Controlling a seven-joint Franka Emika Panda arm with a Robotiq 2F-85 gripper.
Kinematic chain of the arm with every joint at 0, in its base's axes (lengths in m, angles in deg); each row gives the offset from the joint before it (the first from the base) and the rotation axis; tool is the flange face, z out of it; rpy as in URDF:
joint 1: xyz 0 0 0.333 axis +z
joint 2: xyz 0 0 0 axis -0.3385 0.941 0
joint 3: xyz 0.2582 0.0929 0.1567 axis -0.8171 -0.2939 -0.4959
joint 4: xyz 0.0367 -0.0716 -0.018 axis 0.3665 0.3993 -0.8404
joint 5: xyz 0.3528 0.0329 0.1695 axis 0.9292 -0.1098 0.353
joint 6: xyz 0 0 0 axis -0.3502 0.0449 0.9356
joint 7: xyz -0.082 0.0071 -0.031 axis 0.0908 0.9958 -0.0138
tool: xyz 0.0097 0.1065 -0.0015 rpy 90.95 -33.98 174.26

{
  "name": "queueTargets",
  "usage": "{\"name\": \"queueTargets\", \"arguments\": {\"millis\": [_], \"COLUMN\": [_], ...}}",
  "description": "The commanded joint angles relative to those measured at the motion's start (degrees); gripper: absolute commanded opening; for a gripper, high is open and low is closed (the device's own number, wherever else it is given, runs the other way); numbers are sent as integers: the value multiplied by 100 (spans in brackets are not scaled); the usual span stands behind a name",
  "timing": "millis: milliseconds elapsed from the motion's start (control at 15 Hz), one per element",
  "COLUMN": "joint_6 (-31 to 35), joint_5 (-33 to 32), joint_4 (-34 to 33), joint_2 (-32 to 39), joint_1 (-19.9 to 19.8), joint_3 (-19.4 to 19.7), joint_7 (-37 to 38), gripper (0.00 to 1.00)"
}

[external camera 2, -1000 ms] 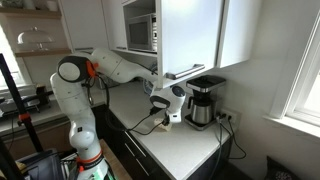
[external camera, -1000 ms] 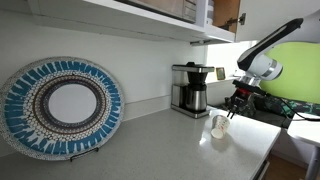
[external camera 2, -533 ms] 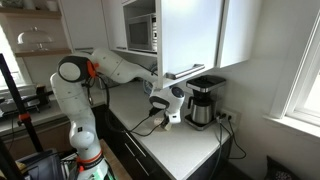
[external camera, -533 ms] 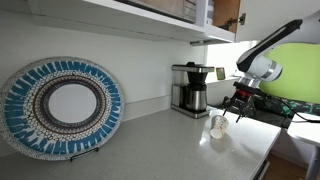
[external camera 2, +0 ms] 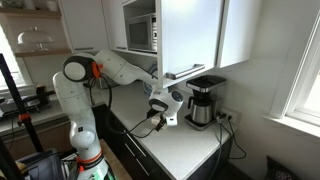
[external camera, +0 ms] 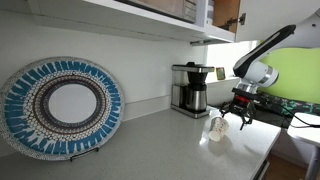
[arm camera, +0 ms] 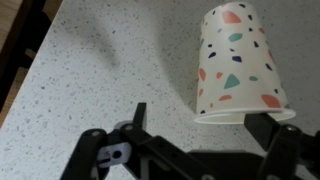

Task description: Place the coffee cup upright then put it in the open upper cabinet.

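Observation:
The coffee cup should next be grabbed by my gripper at one side of its wide rim (external camera: 221, 119), so its base stays free to set it upright in the cabinet (external camera: 213, 30).
The coffee cup (external camera: 218, 127) is a small white tapered cup that lies on its side on the speckled countertop (external camera: 170, 145), in front of the coffee maker. In the wrist view the coffee cup (arm camera: 235, 62) shows coloured specks, and its wide rim points toward my gripper (arm camera: 205, 125). The fingers are spread wide, with only one of them close to the rim, so the gripper is open and grips nothing. In an exterior view the gripper (external camera: 239, 117) hangs just beside the cup. The open upper cabinet (external camera: 213, 30), with its white door (external camera: 228, 12), is mounted high above the counter.
A black-and-steel coffee maker (external camera: 190, 88) stands against the wall behind the cup. A round blue patterned plate (external camera: 60, 105) leans on the wall farther along. The counter's front edge (external camera: 262, 150) runs close to the cup. The arm (external camera 2: 110, 68) reaches across under the cabinets.
The jaws have opened from nearly shut to wide. The gripper moved down toward the cup, which still lies on the counter.

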Motion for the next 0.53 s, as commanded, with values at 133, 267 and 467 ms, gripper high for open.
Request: {"name": "queueTargets", "arguments": {"millis": [133, 267, 467], "joint_6": [-363, -538, -764], "joint_5": [581, 975, 1356], "joint_4": [47, 51, 74], "joint_2": [190, 236, 333], "joint_1": [68, 74, 50], "joint_3": [-31, -36, -37], "joint_7": [-329, -636, -883], "gripper": [85, 71, 46]}}
